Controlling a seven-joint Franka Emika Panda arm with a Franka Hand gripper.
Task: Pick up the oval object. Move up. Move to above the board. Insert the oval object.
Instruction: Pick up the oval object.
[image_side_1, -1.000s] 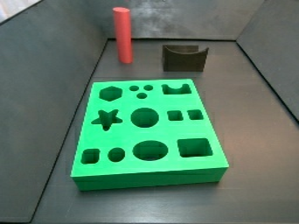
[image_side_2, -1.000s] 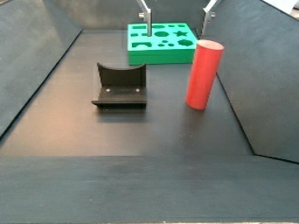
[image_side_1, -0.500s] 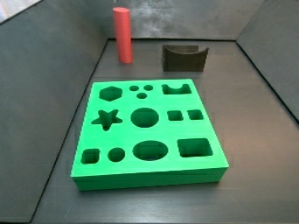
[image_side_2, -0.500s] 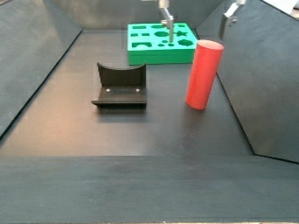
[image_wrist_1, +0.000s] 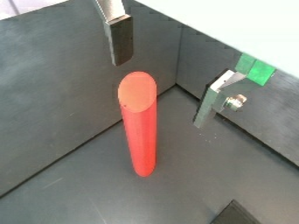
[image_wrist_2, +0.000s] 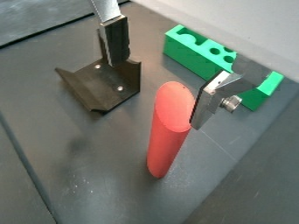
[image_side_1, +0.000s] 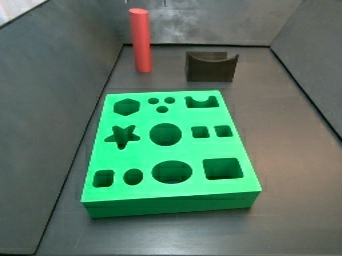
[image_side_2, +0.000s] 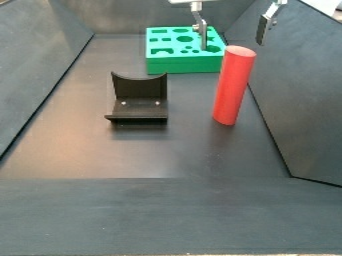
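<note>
The red peg stands tall and narrow on its end, so my gripper needs to grab it by its upper part (image_side_1: 139, 19) next.
The oval object (image_side_2: 231, 88) is a tall red peg standing upright on the dark floor, also seen in a side view (image_side_1: 139, 40) near the back wall. My gripper (image_side_2: 233, 36) hangs just above its top, open, one finger on each side and touching nothing. Both wrist views show the peg (image_wrist_1: 139, 131) (image_wrist_2: 166, 129) between and below the silver fingers (image_wrist_1: 119, 39) (image_wrist_2: 218, 98), closer to one finger than the other. The green board (image_side_1: 167, 190) with its shaped holes lies flat on the floor, apart from the peg; it also shows in a side view (image_side_2: 183, 62) and a wrist view (image_wrist_2: 197, 54).
The dark fixture (image_side_2: 136, 98) stands on the floor beside the peg, also visible in a side view (image_side_1: 210, 66) and a wrist view (image_wrist_2: 100, 83). Grey walls close in the floor on the sides and back.
The gripper has travelled sideways from the fixture's side of the red peg to over the peg, its fingers still open. The peg, board and fixture have not moved.
</note>
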